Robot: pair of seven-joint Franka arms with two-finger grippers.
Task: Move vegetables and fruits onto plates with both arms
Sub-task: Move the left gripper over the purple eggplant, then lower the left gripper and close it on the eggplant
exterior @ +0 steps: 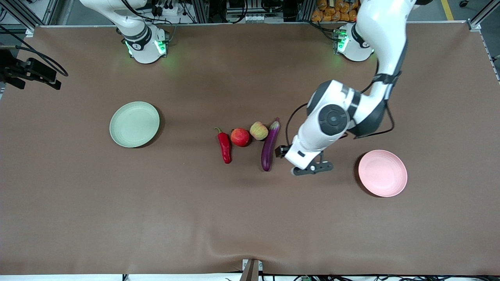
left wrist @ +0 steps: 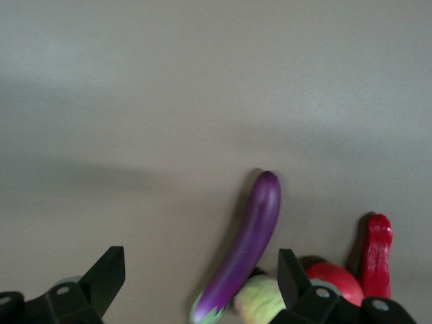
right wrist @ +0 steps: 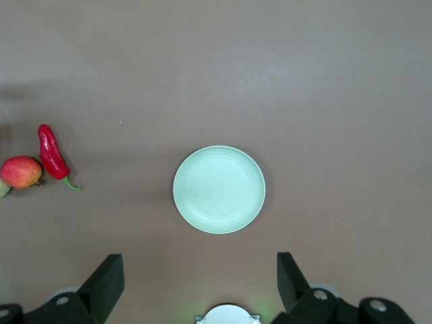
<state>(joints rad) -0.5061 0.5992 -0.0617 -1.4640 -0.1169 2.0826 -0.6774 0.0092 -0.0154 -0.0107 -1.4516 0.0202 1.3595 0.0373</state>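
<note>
The left gripper picks up the purple eggplant by its thick purple body (exterior: 268, 149) next. Then I transfer the eggplant to the pale pink plate (exterior: 383, 173).
The purple eggplant (exterior: 269, 146) lies mid-table in a row with the yellowish-green fruit (exterior: 258, 130), the red fruit (exterior: 240, 137) and the red chili (exterior: 225, 146). My left gripper (exterior: 282, 151) hangs low beside the eggplant, toward the left arm's end. In the left wrist view it (left wrist: 200, 270) is open and empty, with the eggplant (left wrist: 250, 250) partly between its fingers, beside the green fruit (left wrist: 260, 300), red fruit (left wrist: 334, 280) and chili (left wrist: 376, 260). My right gripper (right wrist: 200, 266) is open and empty, high over the pale green plate (right wrist: 219, 190); the front view shows it at the left edge.
The pale green plate (exterior: 134, 124) lies toward the right arm's end and the pale pink plate (exterior: 383, 173) toward the left arm's end, both bare. The black gripper of the right arm shows at the left edge of the front view. The brown table cover (exterior: 250, 218) is bare nearer the front camera.
</note>
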